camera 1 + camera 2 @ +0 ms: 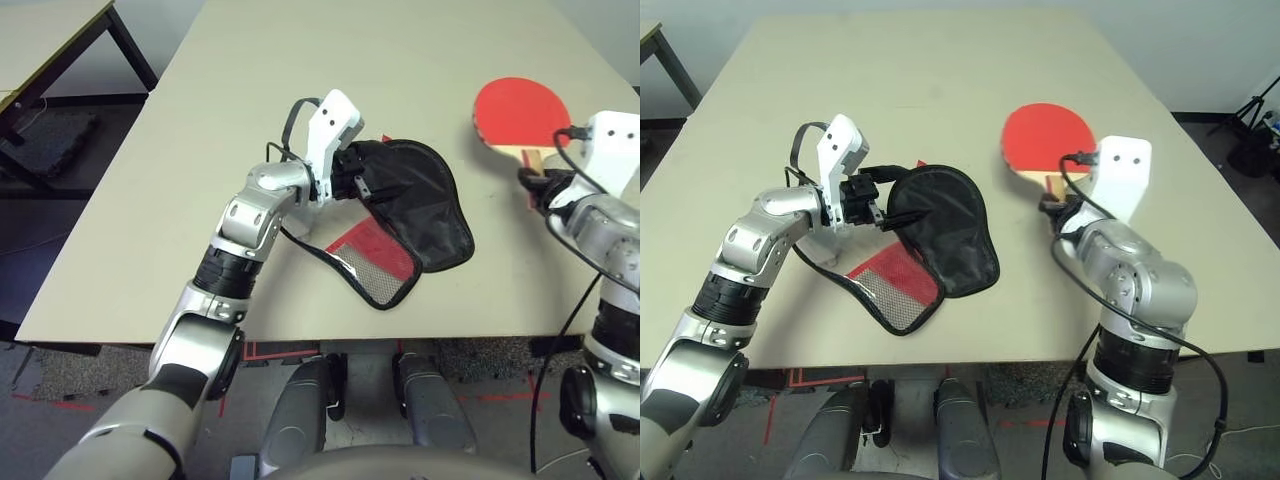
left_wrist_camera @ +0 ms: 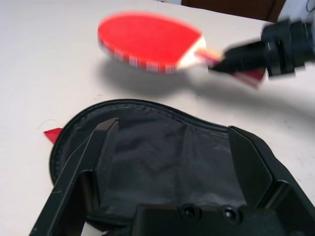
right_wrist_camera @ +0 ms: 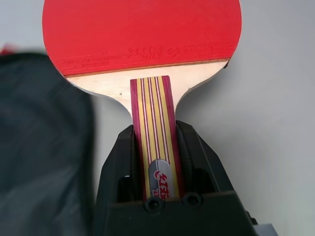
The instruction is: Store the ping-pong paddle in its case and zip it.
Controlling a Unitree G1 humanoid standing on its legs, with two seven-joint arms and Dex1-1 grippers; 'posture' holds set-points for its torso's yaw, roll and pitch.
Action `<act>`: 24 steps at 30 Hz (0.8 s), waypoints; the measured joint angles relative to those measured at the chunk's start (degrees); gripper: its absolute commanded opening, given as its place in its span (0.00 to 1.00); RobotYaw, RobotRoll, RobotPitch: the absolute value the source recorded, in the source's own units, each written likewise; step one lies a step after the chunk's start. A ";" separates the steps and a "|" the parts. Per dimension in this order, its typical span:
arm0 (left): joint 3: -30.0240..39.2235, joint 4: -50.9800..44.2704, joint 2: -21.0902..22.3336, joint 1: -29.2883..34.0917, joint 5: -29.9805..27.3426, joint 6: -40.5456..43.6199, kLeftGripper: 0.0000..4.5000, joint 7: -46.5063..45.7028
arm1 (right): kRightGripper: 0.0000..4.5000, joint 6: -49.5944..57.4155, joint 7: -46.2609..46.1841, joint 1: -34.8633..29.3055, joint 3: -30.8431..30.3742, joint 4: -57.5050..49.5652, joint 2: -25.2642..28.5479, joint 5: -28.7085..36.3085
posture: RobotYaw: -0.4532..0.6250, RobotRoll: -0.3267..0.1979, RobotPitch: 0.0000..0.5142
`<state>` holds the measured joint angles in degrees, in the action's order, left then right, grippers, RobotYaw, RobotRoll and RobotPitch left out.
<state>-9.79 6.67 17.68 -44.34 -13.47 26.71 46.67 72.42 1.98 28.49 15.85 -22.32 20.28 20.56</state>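
Observation:
I need to move the red paddle about 7 cm across, over the lining, and lower it about 6 cm with my right gripper before I let go of it. The paddle is hanging beside the black case (image 1: 425,215) and its lining.
The case (image 1: 430,205) lies open on the table, its black lining up, with the red mesh pocket (image 1: 375,255) toward the front edge. My left gripper (image 1: 365,185) is open at the case's left rim. In the left wrist view its fingers (image 2: 101,147) stand wide apart over the lining (image 2: 162,157). To the right, the ping-pong paddle (image 1: 520,110) shows its red face up. My right gripper (image 3: 156,130) is shut on its striped wooden handle (image 3: 152,108). A shadow under the paddle (image 2: 147,42) shows it is held just above the table.
The beige table (image 1: 300,60) has free surface behind and to the left of the case. Its front edge runs close below the mesh pocket. Another table (image 1: 50,30) stands at the far left, and a dark tripod (image 1: 1255,120) is on the floor at the far right.

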 measured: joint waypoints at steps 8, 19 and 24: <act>0.14 0.01 0.19 -0.26 0.02 -0.12 1.00 -0.21 | 0.26 7.63 -1.25 -1.26 -5.72 -8.42 -8.28 -0.12 | 0.30 0.62 0.35; 0.14 0.01 -0.44 -0.26 -0.01 -0.12 1.00 -0.31 | 0.26 10.32 -0.09 -4.08 -9.83 -10.93 -7.81 -1.17 | 0.29 0.62 0.37; 0.13 0.03 -0.60 -0.26 0.00 -0.12 1.00 -0.29 | 0.26 6.79 1.40 -4.74 -12.30 -7.84 -6.45 -1.78 | 0.30 0.62 0.37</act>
<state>-9.66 6.70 17.09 -44.60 -13.48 26.59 46.39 79.21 3.38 23.75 3.55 -30.16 13.83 18.78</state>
